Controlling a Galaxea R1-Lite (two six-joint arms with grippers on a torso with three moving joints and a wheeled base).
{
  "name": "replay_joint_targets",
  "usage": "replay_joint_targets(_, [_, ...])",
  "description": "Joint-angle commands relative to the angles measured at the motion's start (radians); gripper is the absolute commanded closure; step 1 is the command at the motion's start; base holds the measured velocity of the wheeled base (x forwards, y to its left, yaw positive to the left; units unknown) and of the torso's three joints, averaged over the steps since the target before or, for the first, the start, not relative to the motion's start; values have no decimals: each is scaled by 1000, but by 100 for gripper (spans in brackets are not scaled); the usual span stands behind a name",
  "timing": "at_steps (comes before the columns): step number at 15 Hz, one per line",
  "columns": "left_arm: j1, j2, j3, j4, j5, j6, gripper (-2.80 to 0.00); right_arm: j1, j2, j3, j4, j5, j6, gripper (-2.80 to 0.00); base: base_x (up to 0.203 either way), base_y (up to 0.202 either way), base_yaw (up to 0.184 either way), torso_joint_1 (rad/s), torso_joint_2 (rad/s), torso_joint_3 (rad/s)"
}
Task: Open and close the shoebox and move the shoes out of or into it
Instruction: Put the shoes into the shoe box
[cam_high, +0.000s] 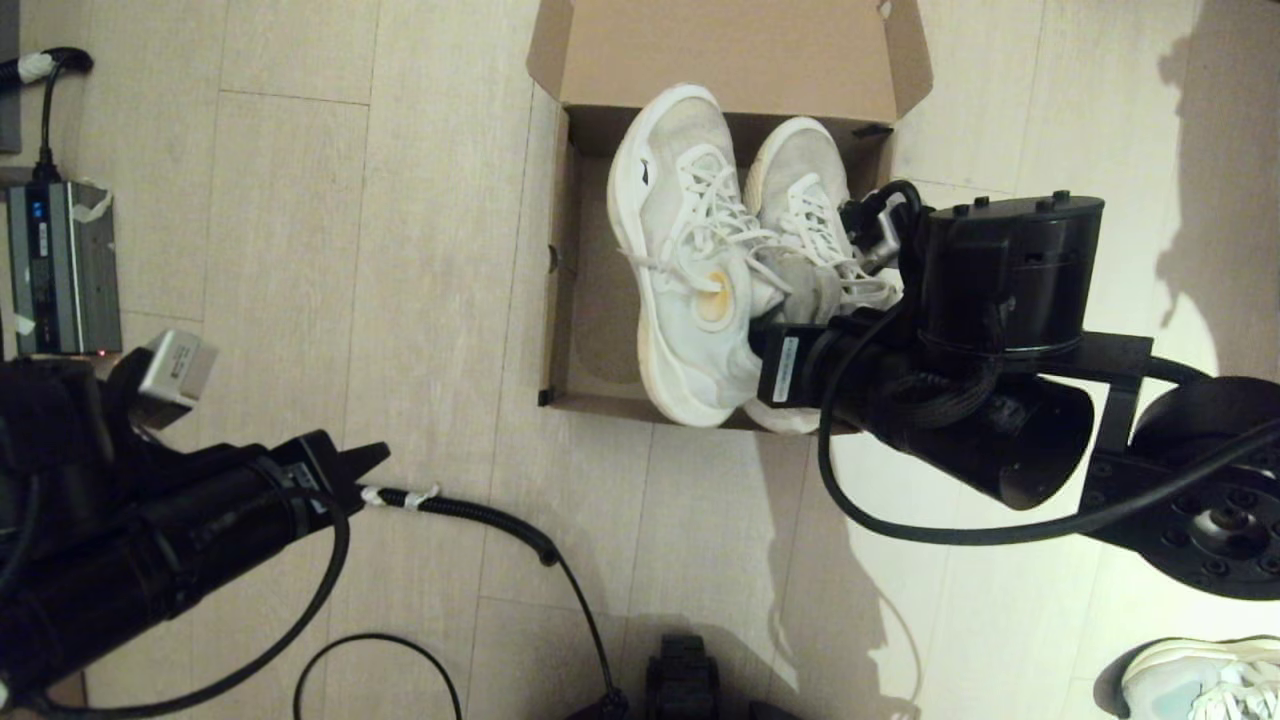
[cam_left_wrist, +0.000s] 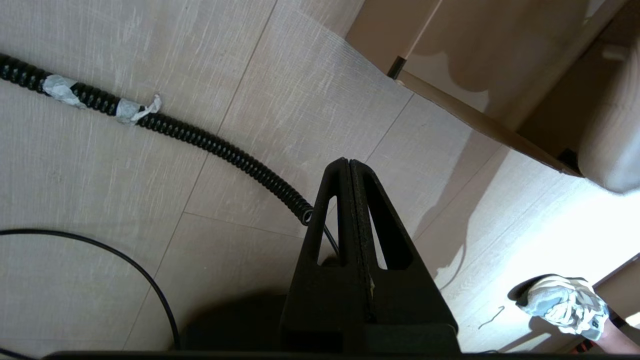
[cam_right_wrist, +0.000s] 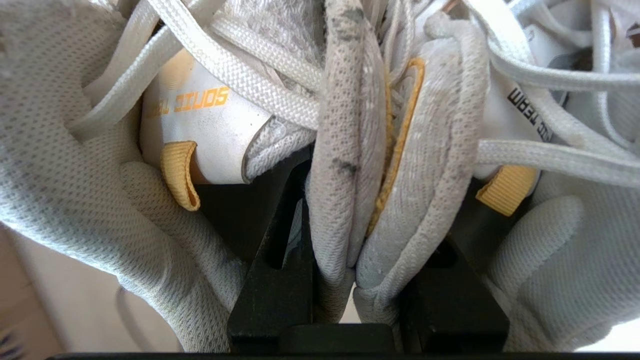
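My right gripper keeps hold of the shoes for now: their heels hang above the box's near side (cam_high: 600, 407) in the head view, so the shoes would fall if it opened now. It should lower them about 5 cm first, then let go.
The brown shoebox (cam_high: 585, 330) stands open on the floor, its flap lid (cam_high: 720, 45) raised at the far side. The two white mesh shoes (cam_high: 690, 250) lie side by side over it, toes toward the lid, heels overhanging the near wall. My right gripper (cam_high: 790, 295) comes in from the right and is shut on both shoes' inner collars (cam_right_wrist: 360, 200), pinched together between its black fingers (cam_right_wrist: 280, 270). My left gripper (cam_high: 365, 462) stays parked low at the left, shut and empty (cam_left_wrist: 348, 162). The shoebox corner (cam_left_wrist: 450, 55) shows beyond it.
A black corrugated cable (cam_high: 470, 515) runs across the floor near the left gripper. A grey power unit (cam_high: 60, 265) sits at the far left. A bluish-tinted sneaker (cam_high: 1200, 680) at the bottom right is worn on a person's foot, also seen from the left wrist.
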Motion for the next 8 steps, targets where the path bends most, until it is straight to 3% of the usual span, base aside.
replay_joint_targets(1, [0, -12, 3, -4, 0, -4, 0, -23, 33, -1, -5, -2, -4, 0, 0, 0, 0, 0, 0, 0])
replay_joint_targets(4, [0, -17, -1, -4, -1, -5, 0, -46, 76, -21, -13, 0, -4, 0, 0, 0, 0, 0, 0, 0])
replay_joint_targets(8, [-2, -39, 3, -1, -1, -5, 0, -57, 188, -52, -154, 5, -29, 0, 0, 0, 0, 0, 0, 0])
